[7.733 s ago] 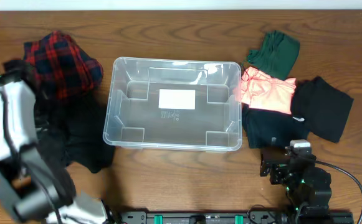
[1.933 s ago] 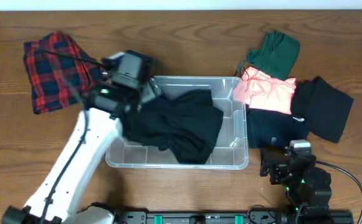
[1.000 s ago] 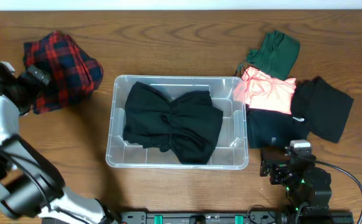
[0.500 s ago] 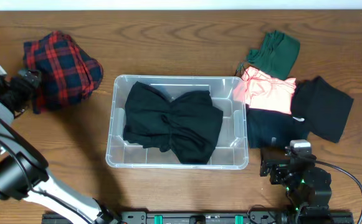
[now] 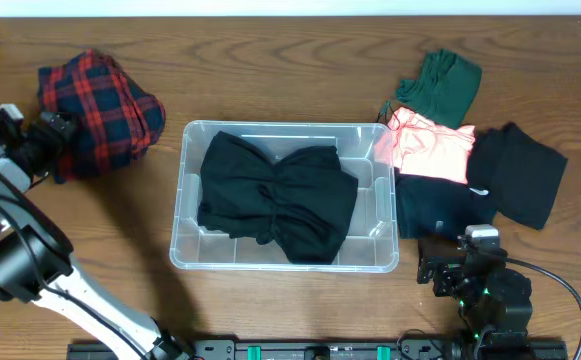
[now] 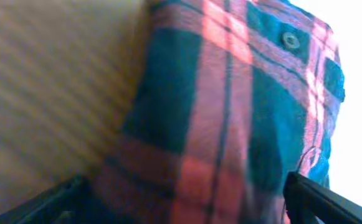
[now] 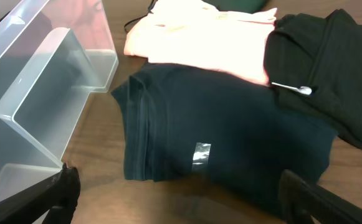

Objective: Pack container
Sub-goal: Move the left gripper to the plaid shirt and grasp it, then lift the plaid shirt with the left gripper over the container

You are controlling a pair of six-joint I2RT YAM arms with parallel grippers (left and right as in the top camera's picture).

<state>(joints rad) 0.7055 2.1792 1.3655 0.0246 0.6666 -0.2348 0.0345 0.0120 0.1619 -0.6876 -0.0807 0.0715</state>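
Observation:
My left gripper will next grab the plaid garment (image 5: 100, 105) by its edge farthest from the container, leaving its body free, to settle it inside.
The clear plastic container (image 5: 183, 190) stands mid-table with a crumpled black garment (image 5: 280, 200) lying inside it. My left gripper (image 5: 48, 135) is at the left edge of the red-and-navy plaid garment (image 5: 100, 105). In the left wrist view the gripper (image 6: 181, 208) is open, its dark fingers (image 6: 321, 199) either side of the plaid cloth (image 6: 230, 112), which fills the middle of the picture, with bare table at left. My right gripper (image 5: 442, 262) rests low at the front right, open (image 7: 187, 202) and holding nothing, facing a folded dark teal garment (image 7: 218, 143) beside the container's corner (image 7: 37, 93).
Right of the container lie a green garment (image 5: 440, 85), a coral-pink one (image 5: 430, 145), a black one (image 5: 520, 175) and the dark teal one (image 5: 435, 205). The arms' base rail runs along the front edge.
The black garment, carried over the container by the left arm two seconds ago, now lies inside it. The left arm has swung back to the plaid garment and edged closer to it.

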